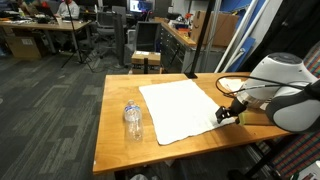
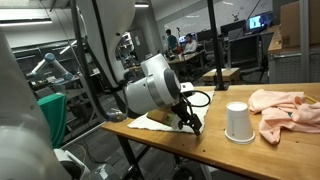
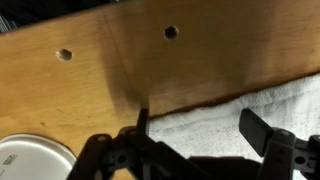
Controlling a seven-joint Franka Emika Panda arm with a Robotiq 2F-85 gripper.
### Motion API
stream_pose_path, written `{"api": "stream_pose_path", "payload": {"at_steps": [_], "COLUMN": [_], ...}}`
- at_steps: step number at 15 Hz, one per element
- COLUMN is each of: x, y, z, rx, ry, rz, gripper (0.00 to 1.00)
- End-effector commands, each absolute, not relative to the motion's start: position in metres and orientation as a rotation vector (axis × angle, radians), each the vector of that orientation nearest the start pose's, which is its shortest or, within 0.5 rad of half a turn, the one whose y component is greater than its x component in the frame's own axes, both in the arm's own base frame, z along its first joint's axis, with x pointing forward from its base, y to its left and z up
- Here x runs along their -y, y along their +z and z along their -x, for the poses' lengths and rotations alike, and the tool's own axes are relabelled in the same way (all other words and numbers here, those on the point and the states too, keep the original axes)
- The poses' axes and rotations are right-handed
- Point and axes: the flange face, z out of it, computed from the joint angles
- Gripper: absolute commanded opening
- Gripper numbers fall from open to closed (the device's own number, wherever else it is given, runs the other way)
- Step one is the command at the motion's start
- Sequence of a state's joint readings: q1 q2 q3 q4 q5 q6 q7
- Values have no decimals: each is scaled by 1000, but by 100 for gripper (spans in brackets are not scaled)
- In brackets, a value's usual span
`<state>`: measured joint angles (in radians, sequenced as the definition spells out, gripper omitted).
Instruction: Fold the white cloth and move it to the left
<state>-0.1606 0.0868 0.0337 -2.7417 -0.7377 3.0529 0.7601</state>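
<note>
My gripper closes on the cloth's edge next, since the cloth's edge lies between my fingers at their level.
The white cloth (image 1: 180, 108) lies flat and unfolded on the wooden table (image 1: 118, 92). My gripper (image 1: 222, 115) is low over the cloth's corner at the table's near-right side. In the wrist view the gripper (image 3: 197, 122) is open, its two fingers straddling the cloth's edge (image 3: 290, 95) just above the wood. In an exterior view the gripper (image 2: 190, 125) points down at the cloth (image 2: 150, 122). I cannot tell whether the fingertips touch the cloth.
A clear plastic bottle (image 1: 133, 122) stands on the table beside the cloth. A white cup (image 2: 237, 122) stands upside down close to the gripper and also shows in the wrist view (image 3: 30, 160). A pink cloth (image 2: 285, 108) lies beyond it. The tabletop has small holes (image 3: 65, 54).
</note>
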Motion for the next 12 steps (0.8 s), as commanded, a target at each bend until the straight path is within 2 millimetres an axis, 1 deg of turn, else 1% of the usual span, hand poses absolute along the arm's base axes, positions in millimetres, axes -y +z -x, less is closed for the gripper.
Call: {"api": "stream_pose_path", "payload": {"at_steps": [1,3,5,8,9,10,11,12], "x": [-5,-5,-5,-7,-7,-7,-7,-8], "y": [208,208,207,210,212,214,216,219], "z": [-407,-407,-407,-407,-408,-409,-410,-413], "rx": [-285,-298,-305,-307,-304,-300,-293,-280], "ry": [-408,-408,-402,-397,-394,-392,-391,-384], "rz": [3159,3154,3157,3166,3177,3186,3196,3215], "gripper": [60,44,32,9,7,3,5,9]}}
